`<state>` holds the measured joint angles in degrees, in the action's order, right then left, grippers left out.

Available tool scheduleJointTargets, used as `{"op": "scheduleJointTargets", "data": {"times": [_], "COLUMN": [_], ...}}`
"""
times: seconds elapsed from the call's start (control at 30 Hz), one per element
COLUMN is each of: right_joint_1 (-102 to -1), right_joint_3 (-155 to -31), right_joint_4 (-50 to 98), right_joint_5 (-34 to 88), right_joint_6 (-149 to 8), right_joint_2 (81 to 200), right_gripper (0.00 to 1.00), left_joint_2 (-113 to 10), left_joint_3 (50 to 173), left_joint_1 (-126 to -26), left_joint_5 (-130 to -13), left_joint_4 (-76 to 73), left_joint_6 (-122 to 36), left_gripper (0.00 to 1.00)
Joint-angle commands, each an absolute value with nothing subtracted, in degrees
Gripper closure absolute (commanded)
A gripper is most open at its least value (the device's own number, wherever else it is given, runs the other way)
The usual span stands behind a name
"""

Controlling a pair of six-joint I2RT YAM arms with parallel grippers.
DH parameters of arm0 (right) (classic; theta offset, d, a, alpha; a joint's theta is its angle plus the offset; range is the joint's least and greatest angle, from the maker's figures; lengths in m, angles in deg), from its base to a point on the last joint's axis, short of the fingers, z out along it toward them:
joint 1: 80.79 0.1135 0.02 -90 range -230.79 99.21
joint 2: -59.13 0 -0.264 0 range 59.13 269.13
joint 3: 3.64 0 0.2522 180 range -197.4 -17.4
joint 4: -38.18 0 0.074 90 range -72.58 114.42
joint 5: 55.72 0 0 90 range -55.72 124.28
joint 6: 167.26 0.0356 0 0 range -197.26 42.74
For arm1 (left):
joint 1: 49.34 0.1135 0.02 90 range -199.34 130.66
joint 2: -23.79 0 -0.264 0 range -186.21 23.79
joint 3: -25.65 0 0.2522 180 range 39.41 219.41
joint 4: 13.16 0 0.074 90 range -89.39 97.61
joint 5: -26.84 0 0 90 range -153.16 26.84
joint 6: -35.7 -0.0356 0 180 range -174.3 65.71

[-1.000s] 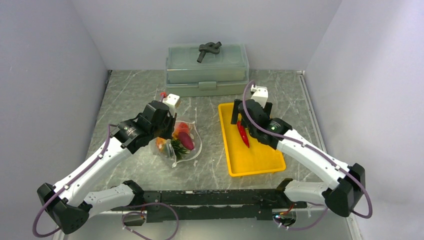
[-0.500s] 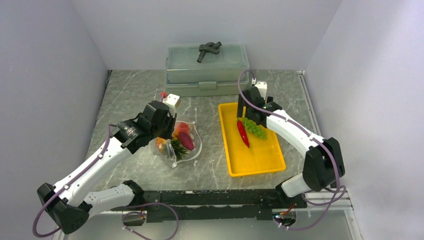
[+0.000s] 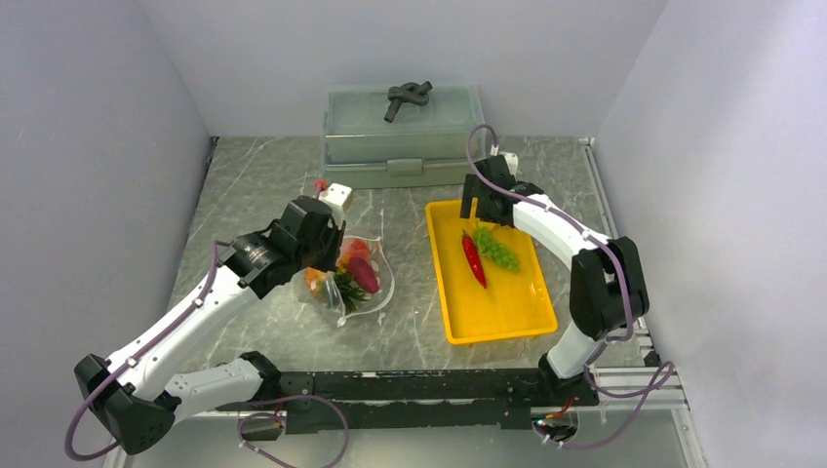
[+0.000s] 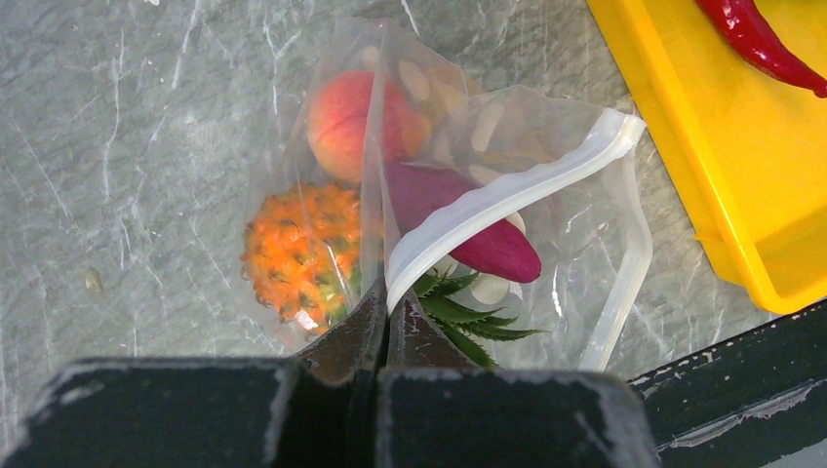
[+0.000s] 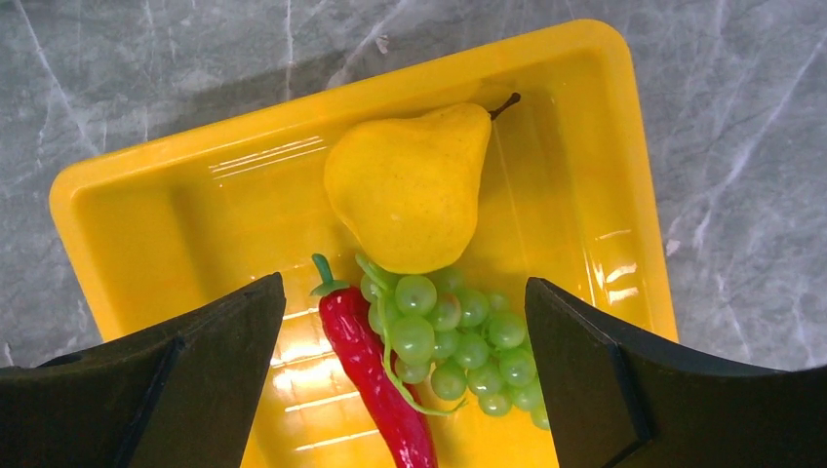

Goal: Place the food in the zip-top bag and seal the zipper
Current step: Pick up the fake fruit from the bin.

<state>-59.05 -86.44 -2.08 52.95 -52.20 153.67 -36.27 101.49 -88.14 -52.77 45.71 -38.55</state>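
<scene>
I will grab the yellow pear-shaped fruit across its wide round body [image 5: 404, 197] with my right gripper next. The fruit's stem end will stay free to go first into the zip-top bag.
The clear zip-top bag [image 4: 546, 205] lies left of the yellow tray, also in the top view [image 3: 366, 278]. It holds the peach [image 4: 341, 122], the orange pineapple [image 4: 297, 253] and the purple eggplant [image 4: 458, 219]. My left gripper [image 4: 387, 310] is shut on the whitish zipper [image 4: 507, 200] at the mouth's near end. My right gripper [image 5: 405, 288] is open and empty, hovering over the tray's far end [image 3: 478, 224]. Below it lie a yellow pear-shaped fruit [image 5: 410, 185], green grapes [image 5: 449, 336] and the red chili [image 5: 375, 375].
The yellow tray [image 3: 507, 312] sits right of centre. A grey-green lidded box [image 3: 405, 141] stands at the back with a dark object [image 3: 408, 97] on its lid. Walls close in left, right and behind.
My right gripper has moved toward the tray's far end, uncovering the grapes beside the chili. The right elbow has swung in. The left arm and bag have not moved.
</scene>
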Motion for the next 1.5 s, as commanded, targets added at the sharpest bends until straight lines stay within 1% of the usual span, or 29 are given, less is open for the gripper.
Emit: {"op": "scheduleJointTargets", "data": {"times": [0.0,0.33,0.73,0.9,1.07,1.13,1.27,1.47], "right_joint_1": [-60.16,-61.58,-61.8,-61.98,-62.07,-62.16,-62.25,-62.25], "right_joint_3": [-89.8,-93.38,-95.15,-95.25,-94.76,-94.81,-95.32,-94.21], "right_joint_4": [0.25,0.39,0.03,0.0,0.36,0.38,-0.05,0.03], "right_joint_5": [50.19,48.18,49.45,49.2,49.57,49.41,48.77,47.88], "right_joint_6": [-51.48,-50.91,-50.12,-50.1,-49.75,-49.9,-50.32,-50.36], "right_joint_2": [155.75,161.67,165.85,166.72,166.82,167.0,167.0,164.83], "right_gripper": [0.03,0.03,0.04,0.06,0.11,0.14,0.3,0.5], "left_joint_2": [-36.68,-36.86,-37.21,-37.3,-37.43,-37.47,-37.48,-37.31], "left_joint_3": [101.96,101.83,101.9,102.01,102.05,102.05,102.03,102.06], "left_joint_1": [-87.93,-87.94,-87.93,-87.99,-87.98,-87.98,-87.99,-88.0], "left_joint_5": [-52.34,-52.0,-52.01,-52.04,-52.05,-52.02,-52.16,-52.1], "left_joint_4": [45.24,45.34,45.51,45.52,45.59,45.62,45.67,45.61], "left_joint_6": [-39.13,-39.25,-39.35,-39.35,-39.35,-39.35,-39.35,-39.33], "left_gripper": [1.0,1.0,1.0,1.0,1.0,1.0,1.0,1.0]}}
